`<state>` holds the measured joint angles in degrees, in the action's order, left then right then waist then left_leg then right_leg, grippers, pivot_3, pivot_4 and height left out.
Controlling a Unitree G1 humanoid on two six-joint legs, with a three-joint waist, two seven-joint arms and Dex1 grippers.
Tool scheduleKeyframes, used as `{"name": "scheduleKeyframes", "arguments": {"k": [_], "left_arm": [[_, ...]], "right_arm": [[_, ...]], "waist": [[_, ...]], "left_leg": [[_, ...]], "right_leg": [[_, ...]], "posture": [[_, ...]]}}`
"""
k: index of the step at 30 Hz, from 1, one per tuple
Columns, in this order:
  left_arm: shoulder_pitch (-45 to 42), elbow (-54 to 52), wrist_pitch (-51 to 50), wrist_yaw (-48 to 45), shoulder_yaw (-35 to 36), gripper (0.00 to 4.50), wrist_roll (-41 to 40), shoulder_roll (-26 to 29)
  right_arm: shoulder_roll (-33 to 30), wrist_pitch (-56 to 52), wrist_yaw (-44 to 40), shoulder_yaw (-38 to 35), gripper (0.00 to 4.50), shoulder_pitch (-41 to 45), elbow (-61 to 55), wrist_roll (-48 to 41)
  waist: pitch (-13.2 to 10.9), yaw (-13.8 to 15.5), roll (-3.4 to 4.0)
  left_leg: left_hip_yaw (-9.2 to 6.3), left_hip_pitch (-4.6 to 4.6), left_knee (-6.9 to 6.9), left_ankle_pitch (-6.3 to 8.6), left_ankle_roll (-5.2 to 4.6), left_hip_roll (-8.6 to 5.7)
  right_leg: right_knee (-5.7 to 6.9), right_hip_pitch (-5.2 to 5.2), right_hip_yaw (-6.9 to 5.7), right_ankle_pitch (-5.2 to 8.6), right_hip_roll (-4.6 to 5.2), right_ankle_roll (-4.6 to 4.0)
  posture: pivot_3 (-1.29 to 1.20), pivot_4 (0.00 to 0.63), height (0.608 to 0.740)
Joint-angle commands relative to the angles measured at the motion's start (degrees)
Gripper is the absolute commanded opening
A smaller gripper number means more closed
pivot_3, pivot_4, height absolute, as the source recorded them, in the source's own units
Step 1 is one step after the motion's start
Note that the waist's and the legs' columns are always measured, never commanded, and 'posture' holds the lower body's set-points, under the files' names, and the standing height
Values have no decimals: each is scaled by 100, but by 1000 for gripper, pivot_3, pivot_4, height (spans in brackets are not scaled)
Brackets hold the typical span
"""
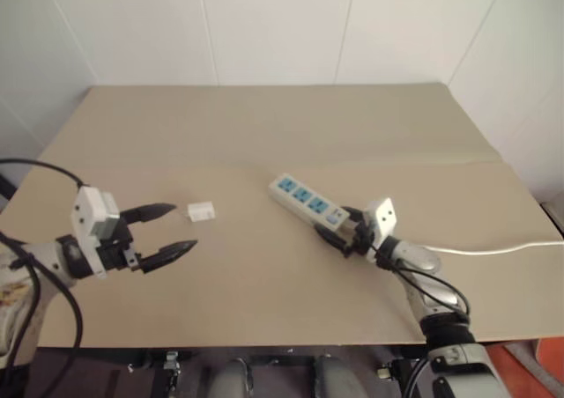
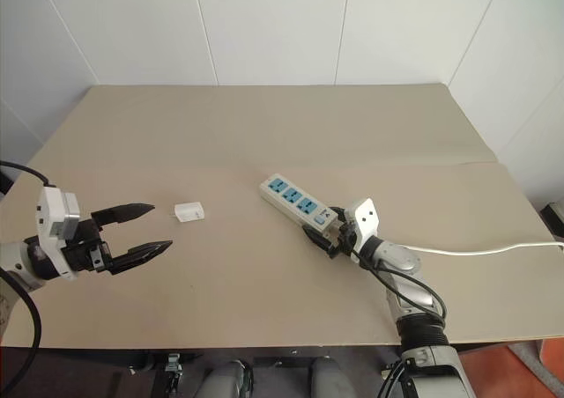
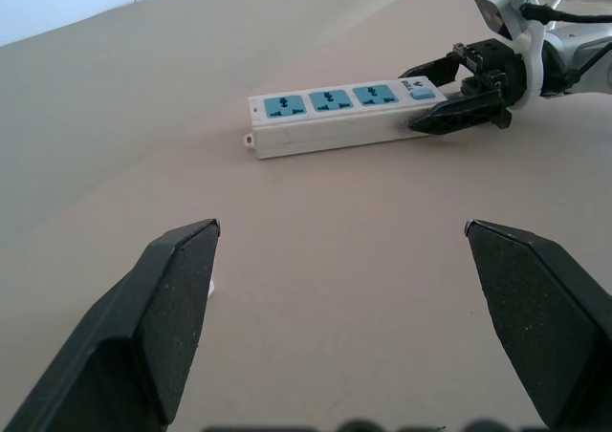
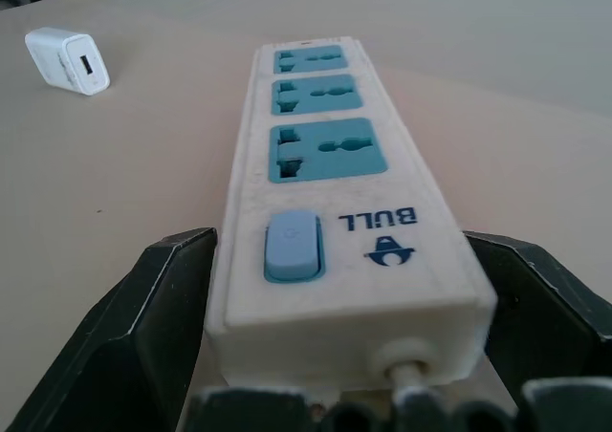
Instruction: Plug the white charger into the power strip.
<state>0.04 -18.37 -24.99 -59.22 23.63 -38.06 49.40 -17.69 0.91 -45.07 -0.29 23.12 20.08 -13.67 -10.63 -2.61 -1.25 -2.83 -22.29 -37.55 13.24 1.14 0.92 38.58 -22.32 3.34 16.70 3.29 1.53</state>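
Observation:
I need to grab the power strip by its switch end (image 1: 331,215) next with my right gripper, so that it holds the power strip steady for plugging in the charger (image 1: 201,210).
The power strip (image 1: 302,199) lies flat at an angle on the tan table, its three blue sockets facing up. My right gripper (image 1: 339,231) is open, one finger on each side of the strip's switch end (image 4: 292,246). The strip's body fills most of the gap between the fingers. The white charger (image 1: 201,210) lies loose on the table to the left of the strip. My left gripper (image 1: 181,228) hovers open just short of the charger with nothing between its fingers. In the left wrist view the charger is a white sliver (image 3: 211,289) beside one finger.
The strip's thin white cord (image 1: 493,250) trails off to the right across the table. A seam in the tabletop (image 1: 441,163) runs behind the strip. White walls close off the table's far side. Black cables (image 1: 35,283) hang by my left arm.

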Motion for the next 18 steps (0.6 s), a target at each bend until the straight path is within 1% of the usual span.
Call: {"name": "scheduleKeyframes", "arguments": {"k": [1,3,4,8,14,18], "left_arm": [[-14,-165,79,22,158,4500,-16,48],[-19,-164,78,26,158,4500,-26,44],[-23,-157,77,27,159,4500,-32,42],[-41,-141,85,33,138,4500,-25,36],[-95,-125,83,35,112,4500,-46,26],[-453,-97,-177,133,87,4500,-221,125]], "right_arm": [[54,257,-23,-2,4479,80,180,27],[76,286,-6,-38,4479,96,284,6],[90,262,-9,-70,4315,101,309,-45],[45,358,-101,-64,3422,92,395,-36],[-52,580,-264,109,3425,24,355,159],[-255,758,-856,295,3425,-51,133,111]], "waist": [[0,-1,0],[0,-4,0],[1,-5,0],[4,-3,-6],[5,-1,-7],[5,3,-7]], "left_leg": [[0,1,0,0,0,0],[0,4,0,0,0,0],[0,5,0,0,0,1],[0,7,0,0,0,0],[-1,7,0,0,0,0],[0,5,0,0,0,0]], "right_leg": [[1,0,0,0,0,0],[2,2,0,0,0,0],[2,2,0,0,-1,0],[3,4,1,0,0,0],[2,4,1,0,0,0],[2,3,0,0,0,0]], "posture": [[0,150,740],[0,150,740],[0,150,740],[0,150,740],[0,150,740],[0,150,740]]}}
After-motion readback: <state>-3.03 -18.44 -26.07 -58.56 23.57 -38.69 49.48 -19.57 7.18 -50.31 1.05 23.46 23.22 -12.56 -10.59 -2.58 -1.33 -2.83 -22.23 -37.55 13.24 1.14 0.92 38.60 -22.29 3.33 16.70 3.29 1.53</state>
